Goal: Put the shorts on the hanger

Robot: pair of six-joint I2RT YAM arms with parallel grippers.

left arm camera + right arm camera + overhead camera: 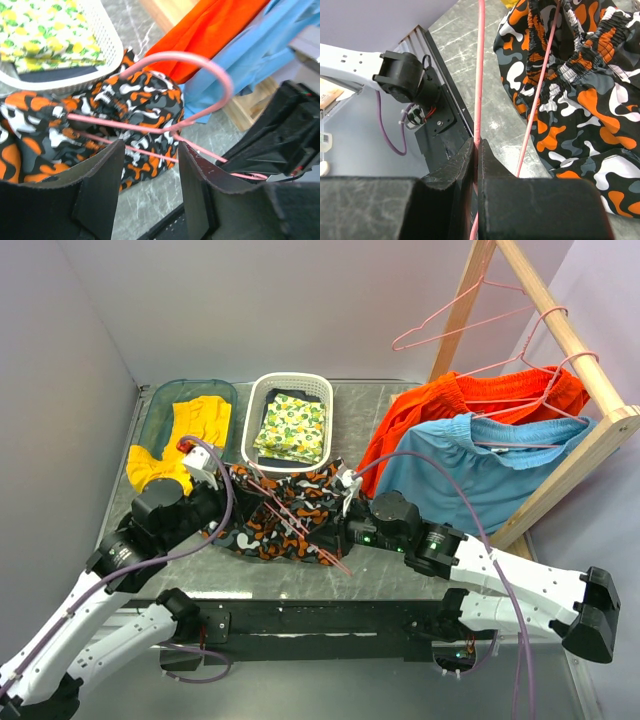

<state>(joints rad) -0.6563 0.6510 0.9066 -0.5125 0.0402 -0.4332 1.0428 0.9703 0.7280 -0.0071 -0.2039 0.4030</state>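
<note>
My left gripper is to grab the pink hanger next at the base of its hook [299, 527] [172, 130], so that my right gripper can let go of the hanger's other end, which isn't in the shorts' waistband yet.
The camouflage shorts [285, 512] lie bunched on the table between my two arms. A pink wire hanger [300, 520] lies slanted across them, its hook [200, 60] curving above the fabric [145, 100]. My right gripper [337, 532] is shut on one wire of the hanger [480, 75] at the shorts' right edge. In the right wrist view its jaws [478, 145] pinch that wire, and a second wire runs into the elastic waistband [580, 60]. My left gripper [232, 502] is open and empty just left of the shorts, with its jaws [150, 150] spread over the hanger wires.
A white basket [290, 380] holds a green-yellow patterned cloth. A clear bin [165, 400] holds a yellow garment. A wooden rack [560, 330] at the right carries orange shorts [440, 405], light-blue shorts [470, 465] and spare pink hangers [450, 325].
</note>
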